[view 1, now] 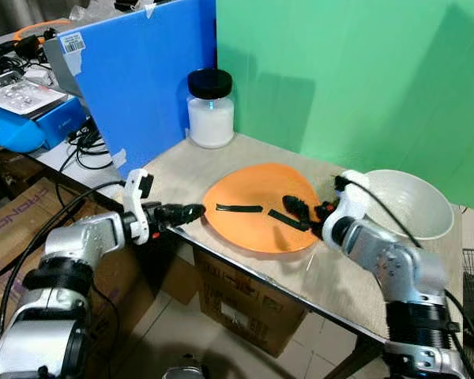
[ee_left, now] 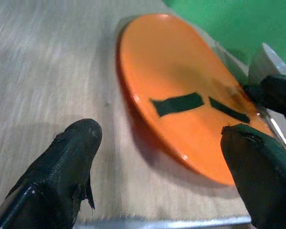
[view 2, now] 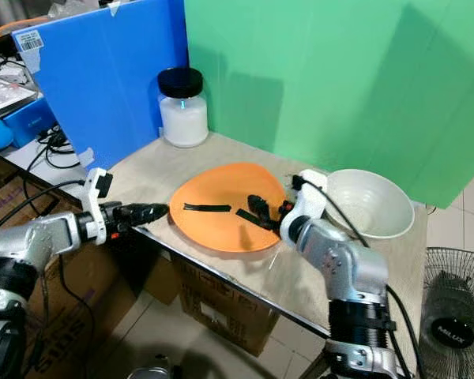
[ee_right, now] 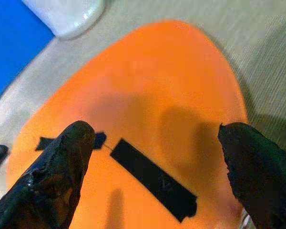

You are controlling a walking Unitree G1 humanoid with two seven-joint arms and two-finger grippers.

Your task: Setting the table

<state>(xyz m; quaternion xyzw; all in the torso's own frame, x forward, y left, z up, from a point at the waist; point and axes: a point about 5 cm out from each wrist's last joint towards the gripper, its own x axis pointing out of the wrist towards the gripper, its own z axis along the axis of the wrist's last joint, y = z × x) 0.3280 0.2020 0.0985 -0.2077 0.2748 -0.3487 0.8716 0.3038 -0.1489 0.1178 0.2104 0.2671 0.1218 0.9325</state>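
Note:
I should next pinch the plate by its thin raised rim with my left gripper, since the broad side of the orange plate is wider than the open fingers.
An orange plate [view 1: 257, 209] with two black tape strips lies in the middle of the beige table [view 1: 178, 170]. To its right stands a white bowl [view 1: 411, 201], and a white jar [view 1: 211, 110] with a black lid sits at the back. My left gripper [view 1: 191, 212] hovers at the table's left edge, open, pointing at the plate's near rim [ee_left: 148, 133]. Over the plate's right side hangs my right gripper [view 1: 300, 209], also open; in the right wrist view its fingers [ee_right: 62, 162] straddle the plate [ee_right: 148, 86] with nothing between them.
A blue board [view 1: 142, 71] and a green backdrop [view 1: 355, 79] wall off the back of the table. Cardboard boxes [view 1: 245, 304] sit under the table. Cables and a blue case [view 1: 24, 118] lie at far left. A floor fan [view 2: 450, 316] stands at right.

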